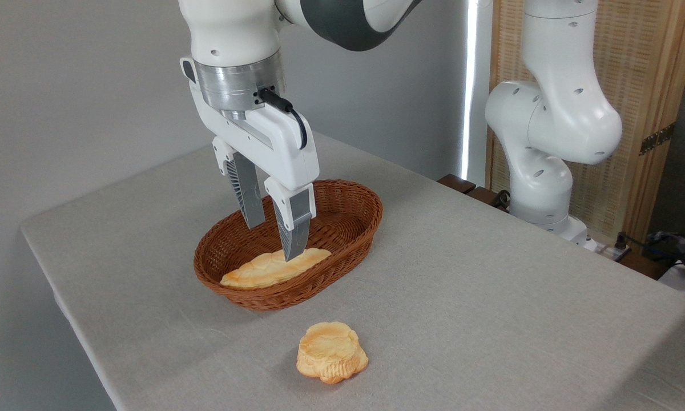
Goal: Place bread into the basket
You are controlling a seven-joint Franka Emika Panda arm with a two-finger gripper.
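Note:
The gripper grips the small golden-orange bun by its thick middle [331, 354] next, to put it into the wicker basket [342, 197].
The bread [331, 351], a small thick golden-orange bun with a lumpy edge, lies on the grey tablecloth near the front, apart from everything. Behind it stands the oval reddish-brown wicker basket [342, 197]. Inside the basket lies a long flat leaf-shaped golden loaf [262, 269]. My gripper [274, 240] hangs over the basket, pointing down, open, with nothing between its fingers. The near fingertip [293, 251] overlaps the loaf in the picture; I cannot tell whether it touches.
The arm's white base [539, 182] stands at the table's back right edge. A wooden screen [651, 68] and cables are behind it. The table's left edge [51, 274] drops off near the basket.

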